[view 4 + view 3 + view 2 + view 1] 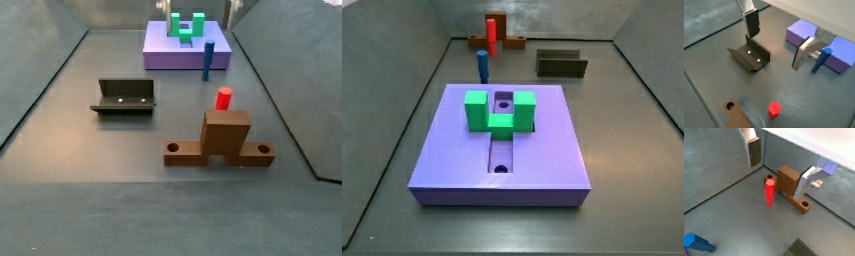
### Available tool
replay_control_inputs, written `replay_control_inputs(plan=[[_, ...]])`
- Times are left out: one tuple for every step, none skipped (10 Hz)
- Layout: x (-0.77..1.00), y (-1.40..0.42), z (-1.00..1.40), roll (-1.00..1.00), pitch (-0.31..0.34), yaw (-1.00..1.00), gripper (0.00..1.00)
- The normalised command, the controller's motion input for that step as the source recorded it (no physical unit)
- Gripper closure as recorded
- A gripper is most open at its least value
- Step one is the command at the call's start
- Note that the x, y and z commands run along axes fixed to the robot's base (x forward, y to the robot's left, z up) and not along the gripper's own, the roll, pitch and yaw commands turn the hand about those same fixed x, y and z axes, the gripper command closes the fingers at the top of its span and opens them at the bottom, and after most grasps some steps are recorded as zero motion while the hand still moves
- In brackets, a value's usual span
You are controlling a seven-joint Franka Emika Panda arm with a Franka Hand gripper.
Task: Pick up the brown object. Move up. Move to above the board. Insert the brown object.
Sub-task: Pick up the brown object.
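The brown object's upright middle block (496, 23) (787, 180) has flat facing sides that stand up above the low bar lying on the floor, and my gripper will grab that block next.
The brown object (225, 137) is a reddish-brown bar lying flat with a round hole at each end and an upright block on its middle; it also shows in a wrist view (788, 182) and at the far end in a side view (493, 22). The lavender board (543, 150) carries a green U-shaped block (500, 110) over its centre slot. My gripper (775, 180) hangs open well above the floor, silver fingers (751, 22) wide apart with nothing between them. Seen from the wrist, the brown object lies below, near one finger (807, 182). A corner of the board (803, 34) shows beside the gripper.
A thin red peg (225, 98) stands right beside the brown object. A blue peg (481, 66) stands off the board's end. The dark fixture (127, 97) sits on the floor, also below one finger (751, 56). Grey walls enclose the floor.
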Motion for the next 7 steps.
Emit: replay_control_inputs(plan=[[0.00, 0.04, 0.00, 0.00, 0.000, 0.00, 0.00], [-0.29, 0.31, -0.09, 0.00, -0.027, 0.00, 0.00], [-0.58, 0.78, -0.26, 0.00, -0.043, 0.00, 0.00], [-0.59, 0.87, -0.36, 0.03, -0.003, -0.05, 0.00], [-0.59, 0.77, -0.36, 0.07, 0.000, -0.09, 0.00], [-0.57, 0.75, -0.33, 0.07, 0.000, -0.11, 0.00], [-0.36, 0.80, -0.15, 0.00, 0.000, -0.12, 0.00]])
